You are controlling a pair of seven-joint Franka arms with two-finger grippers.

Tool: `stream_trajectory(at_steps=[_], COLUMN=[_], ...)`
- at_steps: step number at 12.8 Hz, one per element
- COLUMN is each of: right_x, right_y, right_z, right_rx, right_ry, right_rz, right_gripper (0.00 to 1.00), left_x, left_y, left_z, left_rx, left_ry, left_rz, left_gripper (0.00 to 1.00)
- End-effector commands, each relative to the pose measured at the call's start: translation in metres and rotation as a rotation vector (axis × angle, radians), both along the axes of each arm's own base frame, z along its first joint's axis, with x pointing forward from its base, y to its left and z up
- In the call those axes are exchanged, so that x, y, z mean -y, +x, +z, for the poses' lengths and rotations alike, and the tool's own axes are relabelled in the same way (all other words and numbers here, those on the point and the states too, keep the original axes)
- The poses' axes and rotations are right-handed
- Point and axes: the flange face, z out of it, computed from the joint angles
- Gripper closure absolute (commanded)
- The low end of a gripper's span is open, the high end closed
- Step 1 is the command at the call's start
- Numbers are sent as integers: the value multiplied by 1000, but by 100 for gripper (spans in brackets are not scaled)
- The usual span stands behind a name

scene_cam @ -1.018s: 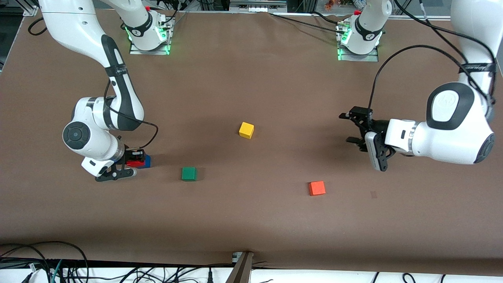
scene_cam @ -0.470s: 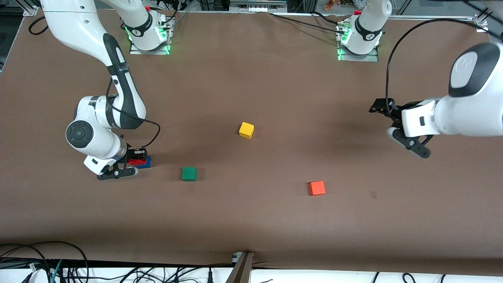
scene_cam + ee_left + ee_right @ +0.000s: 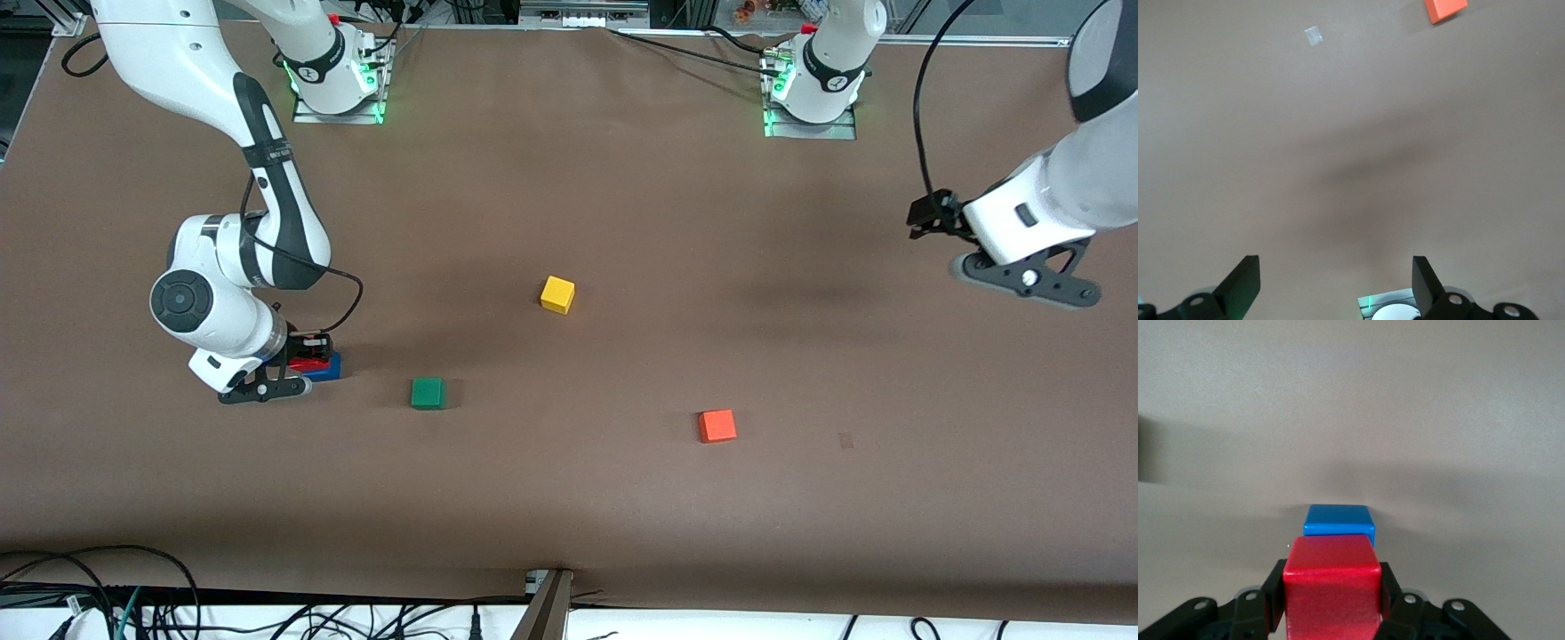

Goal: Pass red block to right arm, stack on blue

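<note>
The red block (image 3: 308, 364) sits with its base on the blue block (image 3: 330, 368) and would stand, so it is time for my right gripper to open.
My right gripper (image 3: 307, 356) is shut on the red block (image 3: 308, 364), low over the table at the right arm's end. The red block is right at the blue block (image 3: 330, 368) and partly over it; I cannot tell if they touch. In the right wrist view the red block (image 3: 1331, 587) fills the space between the fingers (image 3: 1275, 600), with the blue block's (image 3: 1339, 523) top showing just past it. My left gripper (image 3: 923, 219) is open and empty, raised over the left arm's end of the table. Its fingers (image 3: 1239, 285) stand wide apart in the left wrist view.
An orange-red cube (image 3: 717, 426) lies toward the left arm's end, also in the left wrist view (image 3: 1445, 9). A green cube (image 3: 428, 393) lies beside the blue block. A yellow cube (image 3: 557, 294) sits mid-table. A small pale mark (image 3: 845, 439) is on the table.
The left arm has swung up and away toward its own end of the table, gripper open. The right gripper with the red block has barely shifted at the blue block.
</note>
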Motion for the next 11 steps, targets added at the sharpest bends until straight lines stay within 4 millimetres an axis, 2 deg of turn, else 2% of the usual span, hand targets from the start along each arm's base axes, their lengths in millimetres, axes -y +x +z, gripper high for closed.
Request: stream_trajectory(at_steps=[1,3,6,8,9,10,11], right_x=[1,1,2,2,4,8,8], right_y=[-8,-7,-6,-5,-4,-1,1], right_z=[8,8,8,8,9,12,15], right_rx=[16,25,27,29,32,38,42], right_ry=[-13,-13,-14,-15,-15,-15,-15], right_rz=[-27,-28,-29,-27,-30,-30,-31], right_gripper=[100,100,100,100,42,0,0], left_x=[-7,-24,-42,-29,-21,-20,-21], left_y=[1,0,-25,-49,-58,-59,-56], left_z=[18,35,25,19,16,16,14], left_rx=[30,142,177,199,206,208,200], left_ry=[26,31,-4,-3,0,5,1], left_rz=[32,83,205,210,216,238,246], left_gripper=[0,0,0,0,0,0,0])
